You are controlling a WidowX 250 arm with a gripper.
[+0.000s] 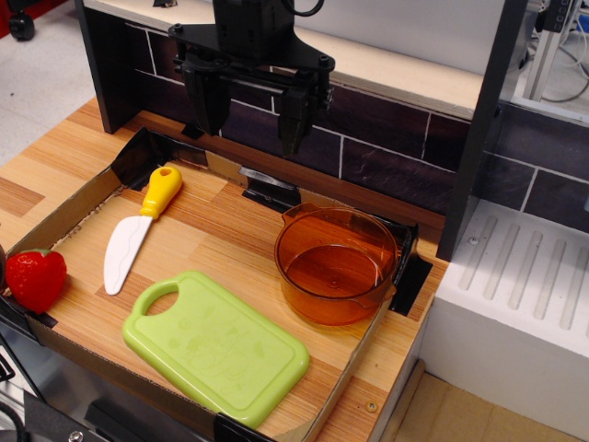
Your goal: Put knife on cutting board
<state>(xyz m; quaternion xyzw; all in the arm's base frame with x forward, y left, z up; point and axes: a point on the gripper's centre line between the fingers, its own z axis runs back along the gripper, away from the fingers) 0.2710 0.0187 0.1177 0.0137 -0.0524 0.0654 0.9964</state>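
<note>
The robot's gripper will next put the knife on the cutting board (217,345), so it will grab the knife by its yellow handle (162,191).
The knife (138,228), with a yellow handle and a white blade, lies flat on the wooden surface at the left, handle pointing to the back. The light green cutting board (217,345) lies in front of it and to the right, its handle hole toward the knife's blade tip. The two are apart. My black gripper (250,115) hangs open and empty high above the back of the tray, behind and to the right of the knife's handle.
An orange transparent pot (336,264) stands to the right of the board. A red toy strawberry (35,279) sits at the left edge. A low cardboard rim (74,210) frames the work area. A dark tiled back wall (386,147) and a white rack (520,295) are at the right.
</note>
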